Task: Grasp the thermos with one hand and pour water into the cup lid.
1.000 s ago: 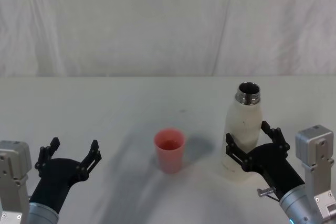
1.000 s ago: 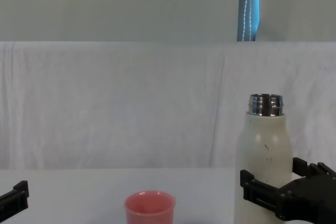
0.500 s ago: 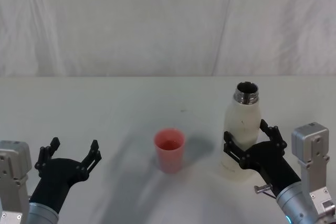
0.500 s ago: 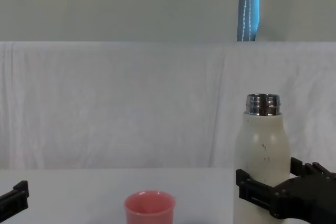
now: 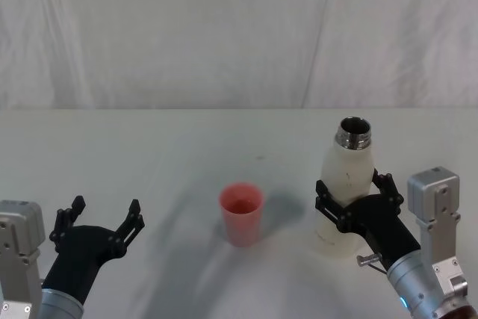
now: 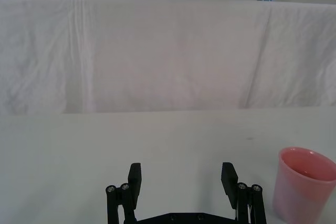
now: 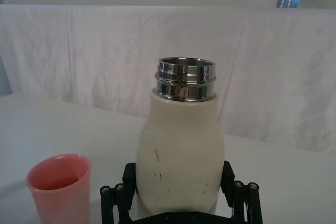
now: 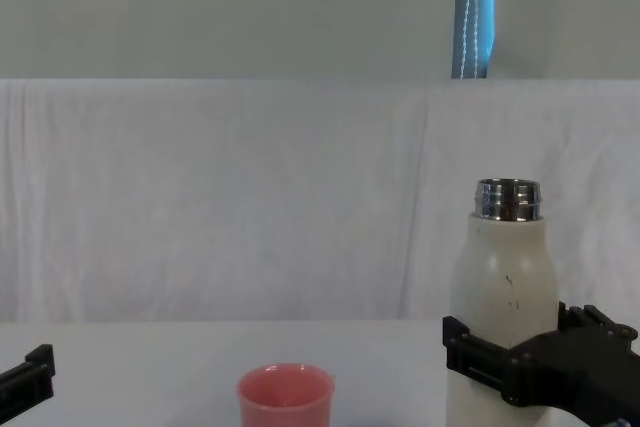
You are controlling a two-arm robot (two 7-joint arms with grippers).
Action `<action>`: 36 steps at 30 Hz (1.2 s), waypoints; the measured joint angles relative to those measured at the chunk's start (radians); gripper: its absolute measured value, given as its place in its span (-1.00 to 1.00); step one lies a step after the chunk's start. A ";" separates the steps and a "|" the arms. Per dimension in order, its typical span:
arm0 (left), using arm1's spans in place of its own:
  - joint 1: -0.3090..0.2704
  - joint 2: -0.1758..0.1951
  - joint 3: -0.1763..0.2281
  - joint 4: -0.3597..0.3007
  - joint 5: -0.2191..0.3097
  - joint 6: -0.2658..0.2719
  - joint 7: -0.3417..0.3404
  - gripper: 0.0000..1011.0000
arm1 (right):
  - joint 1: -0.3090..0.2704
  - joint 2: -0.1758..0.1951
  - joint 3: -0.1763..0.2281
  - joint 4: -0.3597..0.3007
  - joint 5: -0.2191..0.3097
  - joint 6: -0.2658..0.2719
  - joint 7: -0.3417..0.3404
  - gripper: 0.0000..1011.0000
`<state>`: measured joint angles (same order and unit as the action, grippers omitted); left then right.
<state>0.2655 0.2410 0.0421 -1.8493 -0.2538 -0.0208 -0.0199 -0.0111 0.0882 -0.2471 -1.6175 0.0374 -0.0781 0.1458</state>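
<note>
My right gripper needs to grab the thermos by its lower body (image 8: 498,402) next. This leaves its open steel neck (image 8: 508,200) free to pour into the pink cup lid.
The cream-white thermos (image 5: 342,184) stands upright and uncapped on the right side of the table, its steel neck (image 7: 185,78) open at the top. My right gripper (image 5: 352,186) is open, one finger on each side of the bottle's lower body, close against its walls in the right wrist view (image 7: 177,174). The pink cup stands a little to the thermos's left, also seen at table level in the chest view (image 8: 285,395). My left gripper (image 5: 105,205) rests open near the front left, holding nothing.
The white-clothed table (image 5: 187,155) stretches bare behind and between the objects. A white draped backdrop (image 5: 224,35) closes the far edge. A blue strap (image 8: 474,12) hangs behind it.
My right gripper has pushed farther forward around the thermos. The bottle shifted slightly left half a second ago and now stands back upright. Left arm and cup are unmoved.
</note>
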 joint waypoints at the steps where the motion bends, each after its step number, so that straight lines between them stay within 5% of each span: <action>1: 0.000 0.000 0.000 0.000 0.000 0.000 0.000 0.98 | 0.004 -0.002 0.000 0.005 -0.001 -0.001 0.000 0.98; 36: 0.000 0.000 0.000 0.000 0.000 0.000 0.000 0.98 | 0.015 -0.007 0.003 0.019 -0.001 -0.001 -0.003 0.90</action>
<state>0.2655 0.2409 0.0421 -1.8492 -0.2538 -0.0207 -0.0199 0.0043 0.0815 -0.2441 -1.5980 0.0362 -0.0796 0.1424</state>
